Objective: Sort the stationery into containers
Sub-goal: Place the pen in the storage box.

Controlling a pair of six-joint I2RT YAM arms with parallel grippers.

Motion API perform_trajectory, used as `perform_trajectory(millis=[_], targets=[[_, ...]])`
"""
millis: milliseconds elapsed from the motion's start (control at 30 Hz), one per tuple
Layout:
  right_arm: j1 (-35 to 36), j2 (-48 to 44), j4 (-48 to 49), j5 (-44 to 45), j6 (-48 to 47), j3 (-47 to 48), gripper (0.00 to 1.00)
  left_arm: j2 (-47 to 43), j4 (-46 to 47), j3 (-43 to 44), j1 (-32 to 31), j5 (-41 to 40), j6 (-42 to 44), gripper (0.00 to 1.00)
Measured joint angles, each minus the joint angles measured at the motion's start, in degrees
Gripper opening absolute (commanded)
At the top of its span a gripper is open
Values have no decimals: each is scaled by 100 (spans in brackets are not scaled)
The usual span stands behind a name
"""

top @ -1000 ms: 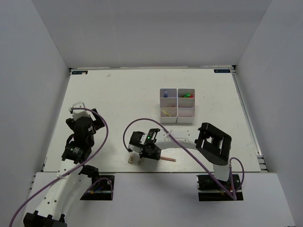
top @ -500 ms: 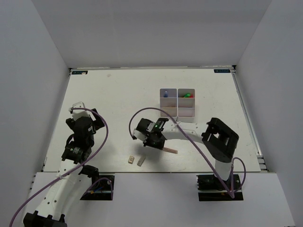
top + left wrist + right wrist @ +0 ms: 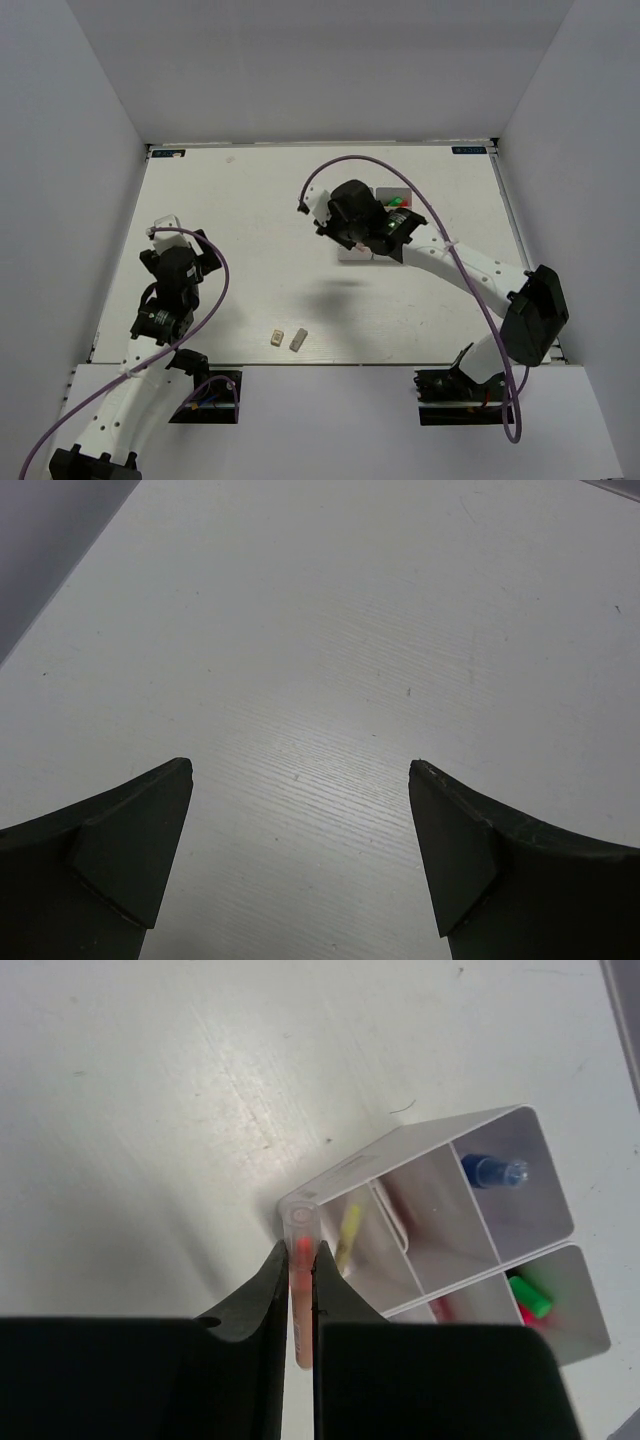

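Note:
The pink pen [image 3: 299, 1222] is over the container's corner, too early for my right gripper to open. I should lower the gripper about 6 cm and move it about 5 cm outward first, then let go of the pen.
My right gripper [image 3: 298, 1250] is shut on a thin pink pen [image 3: 299, 1222] with a clear cap and holds it roughly level just above the near-left corner of the white six-compartment container [image 3: 420, 1132]. A yellow pen [image 3: 348, 1232] stands in the nearest compartment. A blue-capped item [image 3: 495, 1171] and green and red caps [image 3: 530, 1296] show in other compartments. In the top view the right gripper [image 3: 352, 222] covers most of the container [image 3: 354, 254]. Two beige erasers [image 3: 287, 340] lie near the table's front edge. My left gripper [image 3: 300, 770] is open and empty over bare table.
The left arm [image 3: 170, 270] rests at the table's left side, far from the container. The right arm's purple cable [image 3: 400, 180] arcs over the container. White walls close in the table on three sides.
My right gripper has lifted the pink pen from the front of the table and carried it back to the container. The two erasers now lie uncovered. The left arm has not moved.

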Motion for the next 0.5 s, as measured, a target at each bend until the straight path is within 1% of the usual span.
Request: perform_trajectory(millis=[167,500], targets=[[-487,-22,444,-352,-378,-339,0,26,0,0,0,42,0,100],[-1360,245,828,-1945,-765,-356,0,52,0,0,0,81,0,100]])
